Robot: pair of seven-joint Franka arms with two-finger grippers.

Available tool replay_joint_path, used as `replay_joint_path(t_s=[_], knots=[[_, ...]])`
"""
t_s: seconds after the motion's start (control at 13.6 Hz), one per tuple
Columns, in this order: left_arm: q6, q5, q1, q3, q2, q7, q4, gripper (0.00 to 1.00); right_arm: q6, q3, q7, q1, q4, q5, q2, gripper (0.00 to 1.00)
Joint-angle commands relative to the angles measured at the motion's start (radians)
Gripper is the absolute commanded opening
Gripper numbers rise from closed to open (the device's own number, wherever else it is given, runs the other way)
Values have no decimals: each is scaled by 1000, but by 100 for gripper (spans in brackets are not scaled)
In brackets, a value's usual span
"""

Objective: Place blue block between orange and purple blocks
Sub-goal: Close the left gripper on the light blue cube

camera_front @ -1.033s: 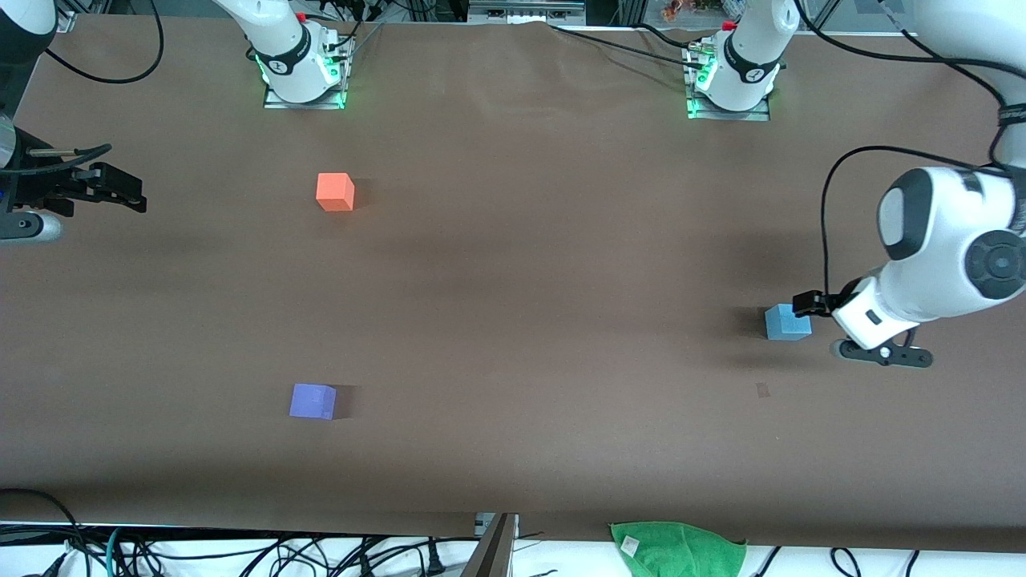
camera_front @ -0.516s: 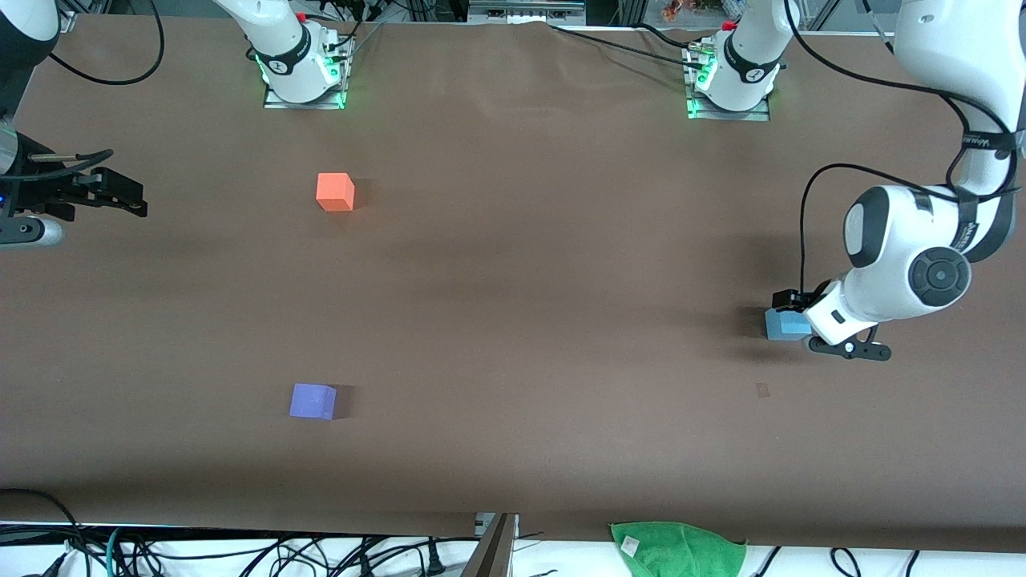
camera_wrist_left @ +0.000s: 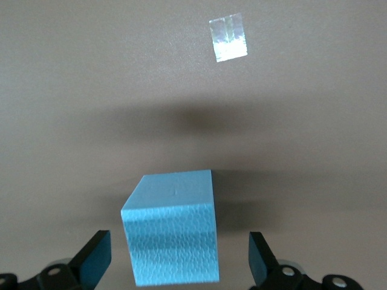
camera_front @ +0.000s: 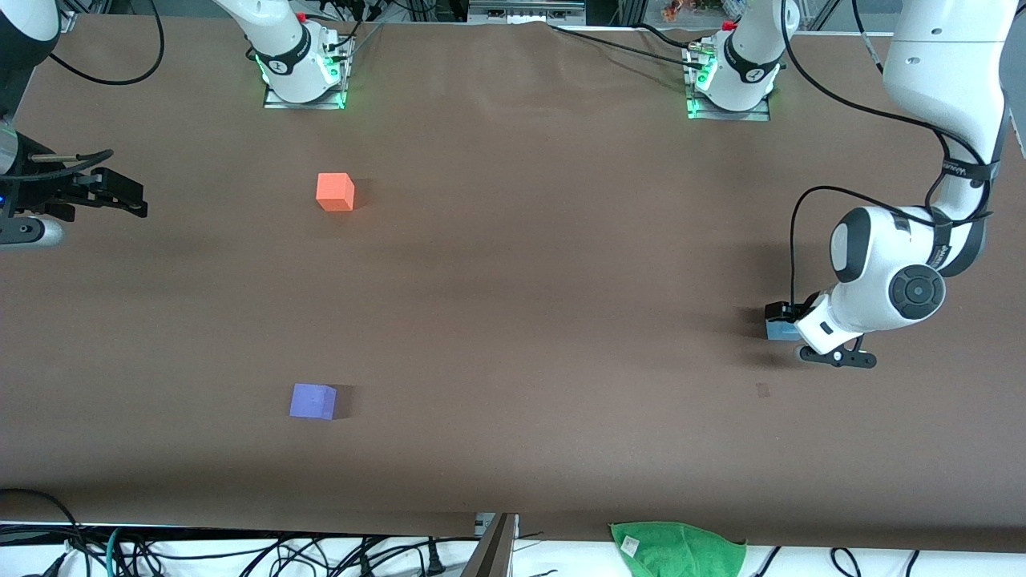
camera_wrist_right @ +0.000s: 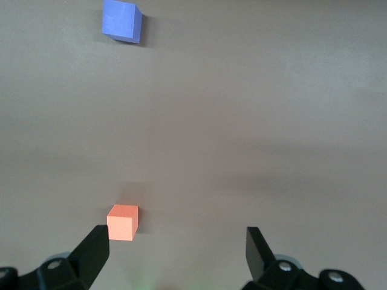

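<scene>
The blue block needs to be set between the orange and purple blocks. My left gripper next needs to grip the opposite sides of the blue block.
The blue block lies on the brown table toward the left arm's end, mostly covered by the left hand. My left gripper is low over it. In the left wrist view the block sits between the open fingers with a gap on each side. The orange block lies toward the right arm's end, farther from the front camera. The purple block lies nearer to that camera. My right gripper waits open and empty at the right arm's end; its wrist view shows the orange block and purple block.
A green cloth lies at the table's near edge. A small tape patch is on the table just nearer the camera than the blue block, also in the left wrist view. Cables run along the near edge.
My left arm has swung its hand toward the table's middle and come down over the blue block, which now sits between its fingers. The right arm and the blocks have not moved.
</scene>
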Motion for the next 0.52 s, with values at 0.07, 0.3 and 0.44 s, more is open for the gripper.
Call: replay_joint_path(t_s=[0.07,0.3,0.44], knots=[[68,28,18,-4,62,-8,-1,90,9,6,6,-5,-7,17,-6,100],[57,28,21,-4,57,-16,1,35,9,7,6,-5,-7,21,-6,100],[7,27,21,-7,47,-17,11,13,9,7,6,-5,-7,22,-6,100]])
